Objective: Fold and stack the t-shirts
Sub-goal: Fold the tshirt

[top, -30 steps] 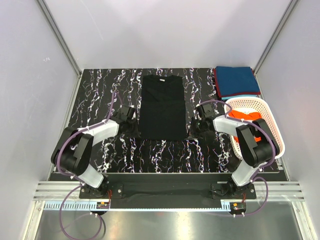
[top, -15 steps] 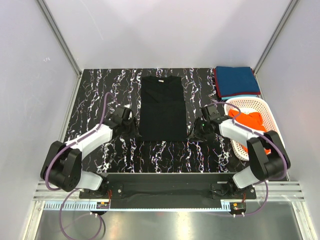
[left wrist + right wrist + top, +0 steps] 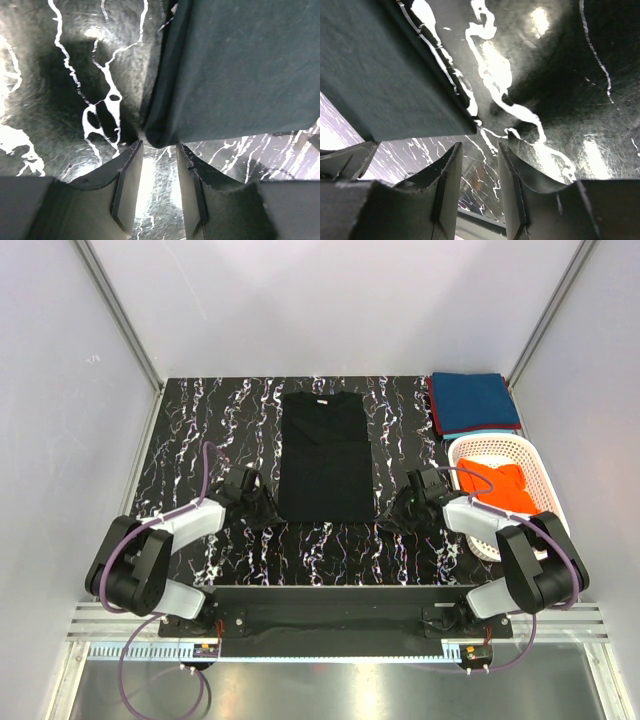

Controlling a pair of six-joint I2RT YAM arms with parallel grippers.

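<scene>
My right gripper pinches the black t-shirt's near corner (image 3: pixel 373 520) (image 3: pixel 471 130) on the basket side next, to fold the t-shirt's near edge toward the collar.
The black t-shirt (image 3: pixel 324 455) lies flat in the middle of the table, its sides folded in to a long strip. My left gripper (image 3: pixel 268 512) sits low at its near left corner, open; in the left wrist view that corner (image 3: pixel 160 137) lies just ahead of the gap (image 3: pixel 158 150). My right gripper (image 3: pixel 388 516) sits low at the near right corner, open and empty; the corner (image 3: pixel 465 120) is just ahead of the jaws (image 3: pixel 479 150). A folded teal-blue shirt (image 3: pixel 474 403) lies on a dark red one at the back right. The orange shirt (image 3: pixel 497 487) is in the basket.
A white lattice basket (image 3: pixel 545 480) stands at the right edge, close to my right arm. The black marbled table (image 3: pixel 330 550) ends at a raised near edge. Grey walls enclose the left, right and back.
Both grippers have stayed close to the shirt's two near corners.
</scene>
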